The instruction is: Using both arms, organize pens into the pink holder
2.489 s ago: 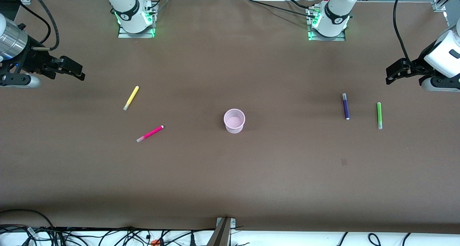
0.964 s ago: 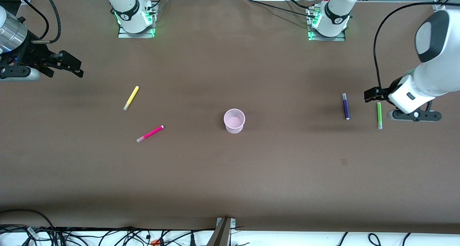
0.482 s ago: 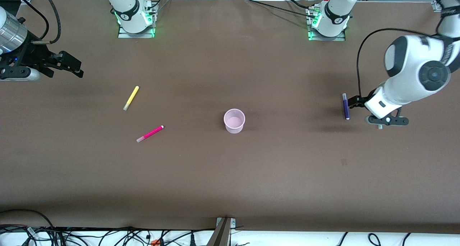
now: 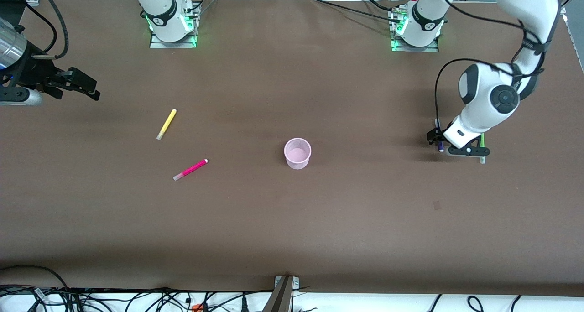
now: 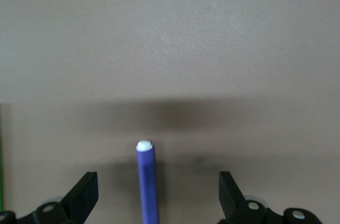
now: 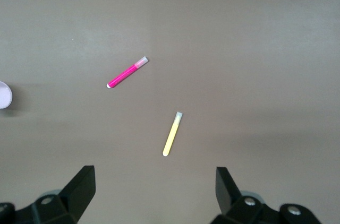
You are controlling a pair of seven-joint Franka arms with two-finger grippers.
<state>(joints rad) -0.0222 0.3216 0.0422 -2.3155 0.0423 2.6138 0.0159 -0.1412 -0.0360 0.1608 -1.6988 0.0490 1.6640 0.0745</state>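
My left gripper grabs the purple pen by its body point(image 4: 440, 147) next, for the pink holder point(image 4: 297, 153).
The pink holder point(image 4: 297, 153) stands upright mid-table. My left gripper point(image 4: 435, 137) is open and low over the purple pen point(image 4: 437, 124). In the left wrist view the purple pen point(image 5: 147, 181) lies on the table between the spread fingertips point(image 5: 85, 195) of my left gripper point(image 5: 158, 197). The green pen point(image 4: 482, 139) lies beside it, partly hidden by the left arm. The yellow pen point(image 4: 166, 124) and the magenta pen point(image 4: 190, 169) lie toward the right arm's end. My right gripper point(image 4: 84, 87) is open and empty in the air at that end; in its wrist view point(image 6: 154, 187) it looks down on the yellow pen point(image 6: 171, 134) and the magenta pen point(image 6: 127, 72).
The brown table point(image 4: 292, 221) bears only the pens and the holder. The holder's rim shows at the edge of the right wrist view point(image 6: 4, 95). Cables hang along the table's near edge. The two arm bases stand at the table's edge farthest from the front camera.
My left arm has swung in from the table's end and come down over the purple pen, now covering part of the green pen. My right gripper has drifted slightly outward.
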